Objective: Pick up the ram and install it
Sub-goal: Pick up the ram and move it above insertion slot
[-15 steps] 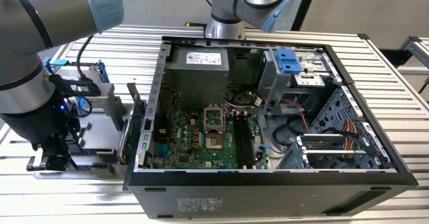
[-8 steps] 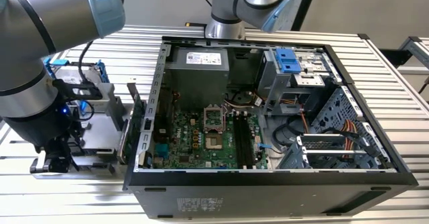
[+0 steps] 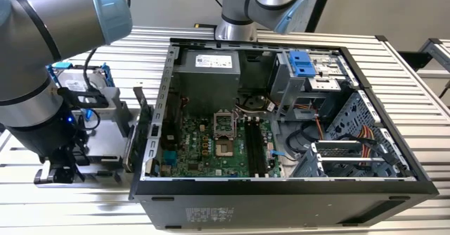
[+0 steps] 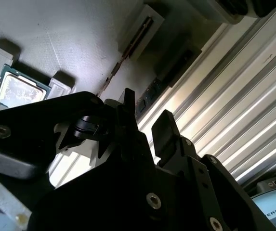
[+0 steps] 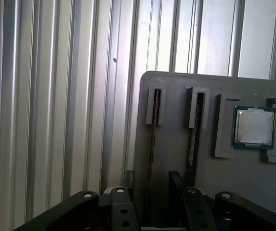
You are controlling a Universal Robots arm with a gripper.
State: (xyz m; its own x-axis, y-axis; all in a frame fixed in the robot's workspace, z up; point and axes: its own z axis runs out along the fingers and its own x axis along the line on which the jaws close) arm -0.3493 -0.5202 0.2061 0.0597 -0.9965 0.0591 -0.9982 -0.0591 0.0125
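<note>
Next, the gripper takes hold of the ram by its exposed middle part [image 5: 150, 179], because grey brackets of the holder wrap the ends of the ram [image 5: 152, 137].
The ram [image 5: 152, 137] stands on its thin edge in a slot of a grey holder [image 5: 176, 159]; in the second wrist view the ram [image 4: 128, 45] is a narrow strip. My gripper [image 5: 150, 182] is low over the holder, open, one finger on each side of the ram without touching it. The second wrist view shows my gripper [image 4: 145, 115] with a clear gap between its dark fingers. In the exterior view my gripper [image 3: 62, 166] hangs over the holder [image 3: 105, 124], on the exterior view's left of the open computer case [image 3: 281, 185].
A second dark stick [image 5: 195, 127] sits in the neighbouring slot, and a processor chip [image 5: 253, 126] lies in a pocket. A hard drive in a blue frame [image 3: 77, 79] stands behind the holder. The motherboard [image 3: 211, 145] has long black memory slots [image 3: 254, 145]. The table is ribbed metal.
</note>
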